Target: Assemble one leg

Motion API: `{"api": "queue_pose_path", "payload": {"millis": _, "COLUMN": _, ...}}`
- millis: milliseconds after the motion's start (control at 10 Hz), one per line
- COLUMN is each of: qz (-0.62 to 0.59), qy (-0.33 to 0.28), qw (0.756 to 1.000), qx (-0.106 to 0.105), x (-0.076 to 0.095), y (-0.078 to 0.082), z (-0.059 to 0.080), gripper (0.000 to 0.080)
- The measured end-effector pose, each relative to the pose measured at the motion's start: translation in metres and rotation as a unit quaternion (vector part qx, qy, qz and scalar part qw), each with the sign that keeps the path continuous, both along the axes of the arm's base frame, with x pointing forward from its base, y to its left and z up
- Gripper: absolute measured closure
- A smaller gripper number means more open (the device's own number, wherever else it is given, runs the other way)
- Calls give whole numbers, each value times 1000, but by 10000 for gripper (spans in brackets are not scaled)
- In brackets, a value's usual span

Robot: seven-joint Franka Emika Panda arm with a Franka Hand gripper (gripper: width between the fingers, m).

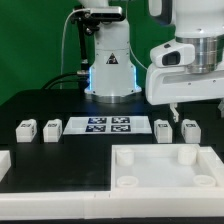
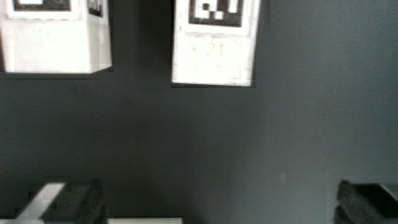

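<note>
Next, my gripper grabs the leg by its tagged body [image 1: 190, 131] [image 2: 215, 35] to fit it into the tray's corner socket.
Four legs, small white blocks with black-and-white tags, stand in a row on the black table: two at the exterior view's left [image 1: 25, 128] [image 1: 50, 128] and two at its right [image 1: 163, 128] [image 1: 190, 128]. My gripper [image 1: 195, 106] hangs open and empty above the right pair. In the wrist view the two legs [image 2: 54, 40] [image 2: 217, 45] lie ahead of my gripper [image 2: 217, 205], apart from it. The dark fingertips [image 2: 63, 200] stand wide with only bare table between them. The large white tray with round corner sockets [image 1: 150, 160] lies in front.
The marker board [image 1: 107, 126] lies between the two pairs of legs. The robot base [image 1: 108, 65] stands behind it with cables. A white part [image 1: 5, 165] sits at the front edge on the exterior view's left. A white edge [image 2: 143, 218] shows near the fingers.
</note>
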State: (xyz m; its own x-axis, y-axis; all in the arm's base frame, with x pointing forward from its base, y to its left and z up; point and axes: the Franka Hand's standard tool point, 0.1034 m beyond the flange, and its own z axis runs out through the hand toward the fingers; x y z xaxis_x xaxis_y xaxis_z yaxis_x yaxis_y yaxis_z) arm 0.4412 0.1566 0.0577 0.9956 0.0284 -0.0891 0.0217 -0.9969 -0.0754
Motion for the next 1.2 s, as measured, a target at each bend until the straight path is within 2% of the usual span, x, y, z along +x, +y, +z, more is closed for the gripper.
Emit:
{"api": "queue_pose_path", "payload": {"millis": 100, "qz": -13, "qy": 64, "qw": 998, "qx": -4, "x": -12, "y": -3, "z": 0, "gripper": 150}}
{"api": "queue_pose_path", "payload": {"millis": 300, "qz": -9, "qy": 171, "qw": 985, "qx": -13, "x": -15, "y": 3, "z": -5, "gripper": 150}}
{"api": "queue_pose_path", "payload": {"millis": 400, "qz": -8, "qy": 226, "qw": 974, "qx": -19, "x": -19, "y": 4, "z": -8, "gripper": 150}}
{"api": "queue_pose_path", "payload": {"millis": 500, "qz": -7, "qy": 258, "qw": 966, "qx": -21, "x": -15, "y": 5, "z": -10, "gripper": 150}}
{"api": "queue_pose_path", "payload": {"millis": 700, "qz": 4, "qy": 354, "qw": 935, "qx": -27, "x": -21, "y": 1, "z": -12, "gripper": 150}}
{"api": "queue_pose_path", "payload": {"millis": 800, "qz": 4, "qy": 353, "qw": 935, "qx": -24, "x": -14, "y": 3, "z": -16, "gripper": 150}}
{"api": "queue_pose_path", "payload": {"millis": 900, "qz": 4, "qy": 353, "qw": 935, "qx": -24, "x": -14, "y": 4, "z": -16, "gripper": 150}}
{"api": "queue_pose_path", "payload": {"millis": 1200, "qz": -2, "qy": 364, "qw": 931, "qx": -36, "x": -29, "y": 12, "z": -29, "gripper": 150}}
